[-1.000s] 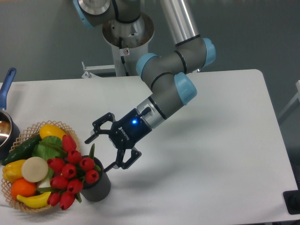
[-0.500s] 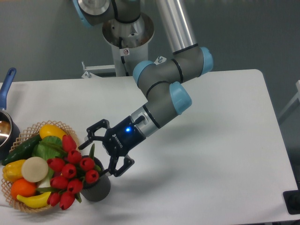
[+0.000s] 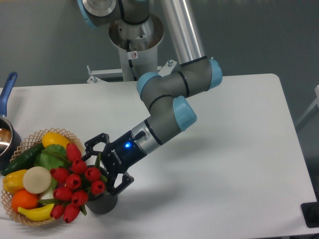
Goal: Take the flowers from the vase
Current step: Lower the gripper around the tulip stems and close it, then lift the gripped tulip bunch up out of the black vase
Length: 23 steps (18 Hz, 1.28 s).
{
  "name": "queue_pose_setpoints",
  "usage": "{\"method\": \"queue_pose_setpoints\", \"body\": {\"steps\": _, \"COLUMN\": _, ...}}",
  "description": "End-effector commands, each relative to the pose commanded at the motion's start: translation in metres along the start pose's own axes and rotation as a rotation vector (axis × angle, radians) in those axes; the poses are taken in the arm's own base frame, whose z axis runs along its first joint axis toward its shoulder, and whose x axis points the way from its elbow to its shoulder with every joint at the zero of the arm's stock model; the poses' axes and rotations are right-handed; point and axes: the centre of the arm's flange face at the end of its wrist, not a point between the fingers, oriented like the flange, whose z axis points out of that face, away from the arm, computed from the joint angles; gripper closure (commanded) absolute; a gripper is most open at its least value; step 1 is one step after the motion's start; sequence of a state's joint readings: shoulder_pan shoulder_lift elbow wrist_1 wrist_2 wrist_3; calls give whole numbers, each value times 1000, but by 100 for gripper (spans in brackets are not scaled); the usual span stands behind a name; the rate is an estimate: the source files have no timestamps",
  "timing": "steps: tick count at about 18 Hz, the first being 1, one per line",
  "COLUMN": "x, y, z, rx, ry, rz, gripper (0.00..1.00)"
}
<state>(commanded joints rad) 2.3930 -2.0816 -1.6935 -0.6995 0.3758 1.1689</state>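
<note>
My gripper should next grab the red tulip flowers by their green stems. Then it can lift the flowers out of the vase.
The flowers are a bunch of glossy red tulip buds with green stems, leaning left out of the vase, a short dark grey pot near the table's front left. My gripper is open, its black fingers spread on either side of the bunch's right edge. The upper finger sits above the buds, and the lower finger is just over the vase's rim. Nothing is gripped between them. The stems inside the vase are hidden.
A wicker basket of fruit and vegetables stands right behind and left of the flowers. A blue-handled saucepan is at the far left edge. The arm's base post rises at the back centre.
The gripper has moved down and to the left, from beside the vase to straddling the right side of the bunch. It has stayed open. The flowers and vase have not moved.
</note>
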Motion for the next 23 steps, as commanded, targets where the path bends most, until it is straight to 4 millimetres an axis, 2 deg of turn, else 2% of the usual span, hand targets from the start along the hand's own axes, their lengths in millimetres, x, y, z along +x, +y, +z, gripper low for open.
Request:
{"method": "queue_pose_setpoints", "body": {"steps": 2, "x": -2, "y": 1, "z": 1, "rx": 0, "ry": 0, "rz": 0, "gripper": 25}}
{"method": "queue_pose_setpoints", "body": {"steps": 6, "x": -4, "y": -2, "z": 0, "rx": -1, "ry": -3, "rz": 6, "gripper": 69}}
{"method": "queue_pose_setpoints", "body": {"steps": 8, "x": -7, "y": -8, "z": -2, "rx": 3, "ry": -7, "rz": 17, "gripper": 79}}
{"method": "queue_pose_setpoints", "body": {"steps": 16, "x": -10, "y": -13, "z": -15, "rx": 7, "ry": -27, "rz": 10, "gripper": 83}}
{"method": "queue_pose_setpoints", "body": {"steps": 20, "x": -7, "y": -25, "z": -23, "rx": 17, "ry": -36, "rz": -16, "gripper": 83}}
{"method": "queue_pose_setpoints", "body": {"steps": 23, "x": -6, "y": -35, "z": -36, "rx": 26, "ry": -55, "rz": -28, "gripper": 83}}
